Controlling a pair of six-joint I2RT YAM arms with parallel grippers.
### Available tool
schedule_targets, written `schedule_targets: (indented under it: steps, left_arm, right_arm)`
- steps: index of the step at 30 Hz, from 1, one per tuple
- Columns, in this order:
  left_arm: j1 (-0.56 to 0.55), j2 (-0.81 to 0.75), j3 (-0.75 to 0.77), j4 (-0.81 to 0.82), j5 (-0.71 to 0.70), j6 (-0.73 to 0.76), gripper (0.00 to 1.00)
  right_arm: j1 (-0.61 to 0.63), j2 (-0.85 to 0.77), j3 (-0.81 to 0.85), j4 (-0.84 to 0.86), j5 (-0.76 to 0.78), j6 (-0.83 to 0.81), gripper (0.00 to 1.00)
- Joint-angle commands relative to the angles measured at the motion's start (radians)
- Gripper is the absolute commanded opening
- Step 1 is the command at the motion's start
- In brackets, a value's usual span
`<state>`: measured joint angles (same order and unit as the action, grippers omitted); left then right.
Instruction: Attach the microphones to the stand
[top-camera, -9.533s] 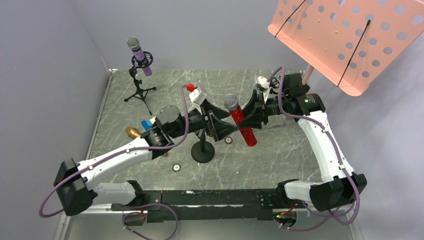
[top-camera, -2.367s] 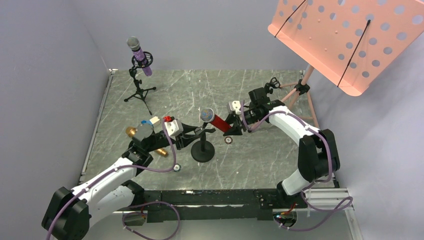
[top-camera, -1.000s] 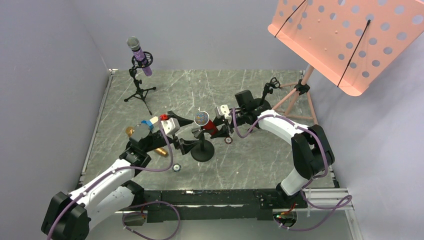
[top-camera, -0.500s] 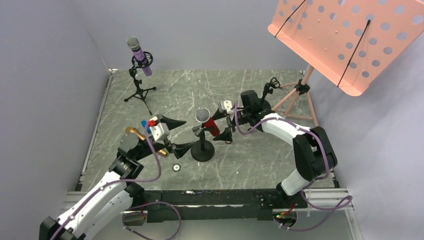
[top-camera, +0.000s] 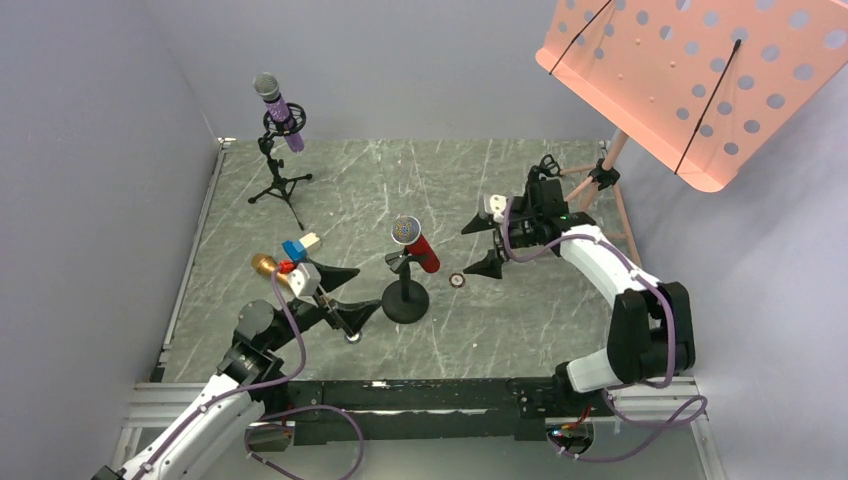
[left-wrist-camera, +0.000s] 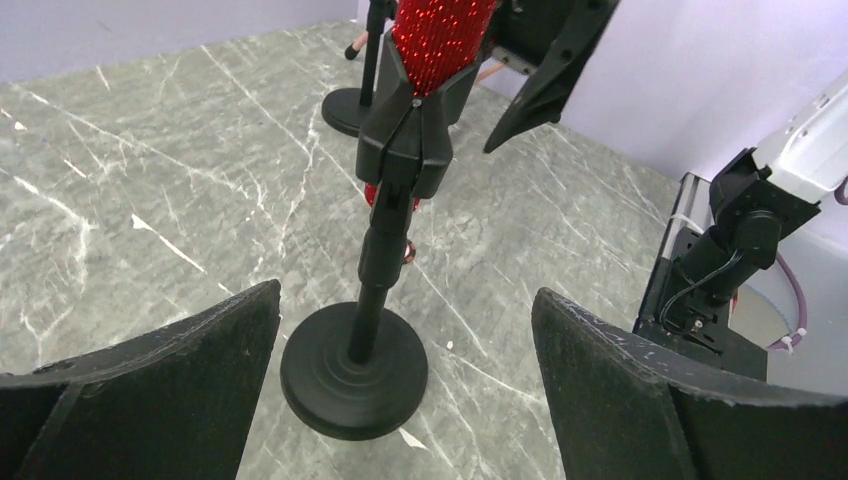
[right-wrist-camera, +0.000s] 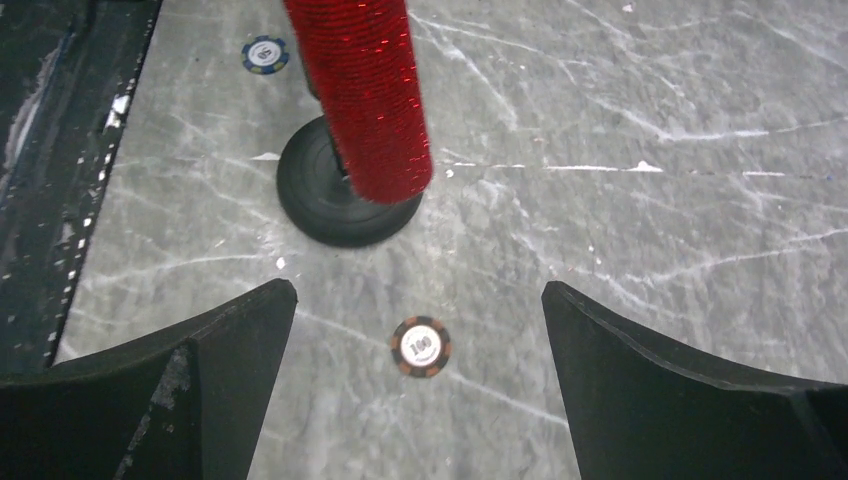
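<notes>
I will grab the round-base stand by its post (left-wrist-camera: 382, 257) with my left gripper. That leaves the clip (left-wrist-camera: 405, 150) free to keep the red microphone seated.
The red glitter microphone (top-camera: 415, 245) sits tilted in the clip of the black round-base stand (top-camera: 405, 300), silver head up and free of both grippers. My left gripper (top-camera: 362, 290) is open just left of the stand's base (left-wrist-camera: 353, 370), which shows between the jaws under the clip (left-wrist-camera: 405, 150). My right gripper (top-camera: 470, 251) is open to the right, apart from the red microphone (right-wrist-camera: 365, 90). The purple microphone (top-camera: 280, 108) stands in a tripod stand at the back left. The gold microphone (top-camera: 264, 265) lies on the table, mostly hidden behind my left wrist.
A pink perforated music stand (top-camera: 690, 80) overhangs the back right, its tripod legs (top-camera: 592, 192) behind my right arm. Poker chips lie on the table (top-camera: 457, 281), (top-camera: 352, 335), (right-wrist-camera: 420, 346). A small blue and white object (top-camera: 298, 246) sits near the gold microphone. Walls close the left and back.
My right gripper opened, let go of the red microphone and drew back to the right. My left arm pulled back toward the near left. The red microphone stays in the clip.
</notes>
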<state>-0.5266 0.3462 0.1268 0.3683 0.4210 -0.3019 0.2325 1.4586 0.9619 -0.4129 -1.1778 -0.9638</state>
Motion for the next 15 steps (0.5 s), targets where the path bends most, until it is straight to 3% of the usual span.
schedule_targets:
  steps: [1,5,9,11,15]
  left_arm:
    - [-0.001,-0.001,-0.014,0.029,-0.023,-0.015,0.99]
    - [-0.019,0.048,-0.040,0.086,-0.058,0.044,0.99]
    - [-0.062,0.149,-0.053,0.167,-0.083,0.100,0.99]
    - [-0.094,0.206,-0.048,0.194,-0.108,0.145,0.99]
    - [-0.133,0.325,-0.052,0.338,-0.116,0.253,0.99]
  right_arm:
    - [-0.015,-0.116,0.037,-0.221,-0.001,-0.104,1.00]
    - [-0.016,-0.239,-0.009,-0.195,0.030,0.076,1.00]
    - [-0.063,-0.353,-0.108,-0.045,0.032,0.442,1.00]
    - [-0.149,-0.409,-0.169,-0.024,-0.043,0.385,1.00]
    - [-0.207,-0.475,-0.229,-0.019,-0.053,0.282,1.00]
